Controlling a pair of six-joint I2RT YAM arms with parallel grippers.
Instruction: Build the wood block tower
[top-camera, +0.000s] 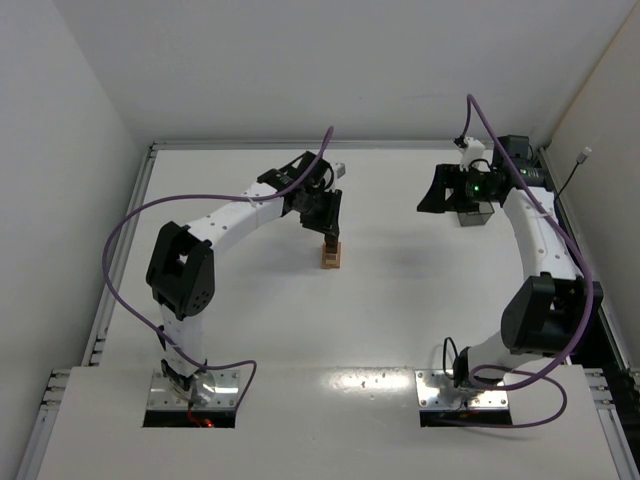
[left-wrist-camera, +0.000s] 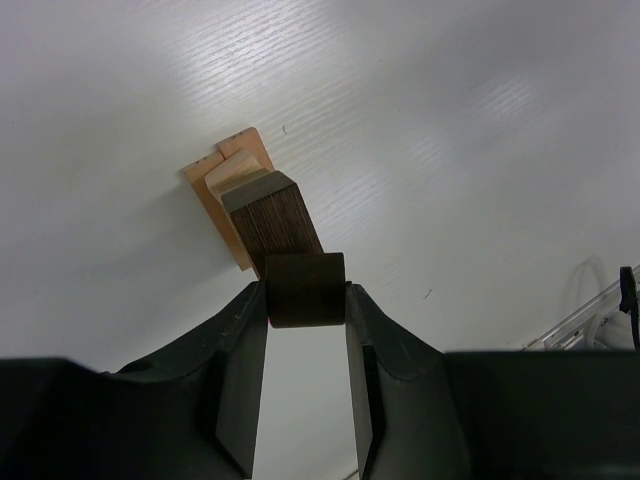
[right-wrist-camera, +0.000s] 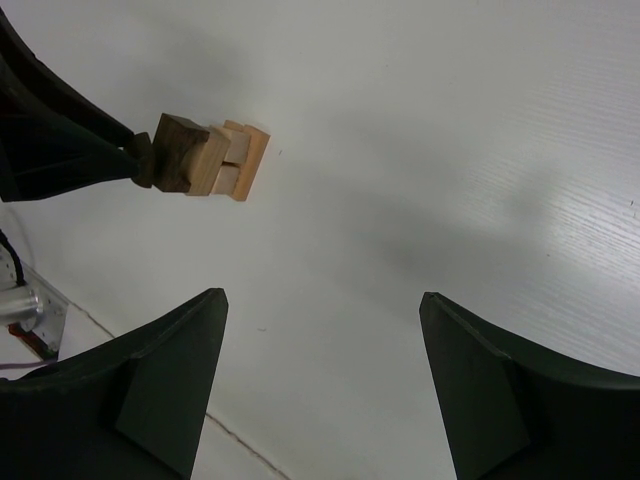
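Note:
The held block touches the dark block below it and would stay on top of the tower, so my left gripper needs to let go of the held block.
The tower (top-camera: 331, 254) stands mid-table: tan blocks at the base, a light block and a dark brown block (left-wrist-camera: 280, 215) above. My left gripper (left-wrist-camera: 306, 292) is shut on a dark brown wood block (left-wrist-camera: 305, 288) and holds it at the tower's top, against the dark block below. In the top view the left gripper (top-camera: 325, 214) sits right over the tower. The right wrist view shows the tower (right-wrist-camera: 215, 160) at the upper left with the left fingers on it. My right gripper (right-wrist-camera: 320, 310) is open and empty, far to the right (top-camera: 440, 195).
A translucent grey bin (top-camera: 477, 213) stands at the back right under the right arm. White walls close the table at the left, back and right. Purple cables loop from both arms.

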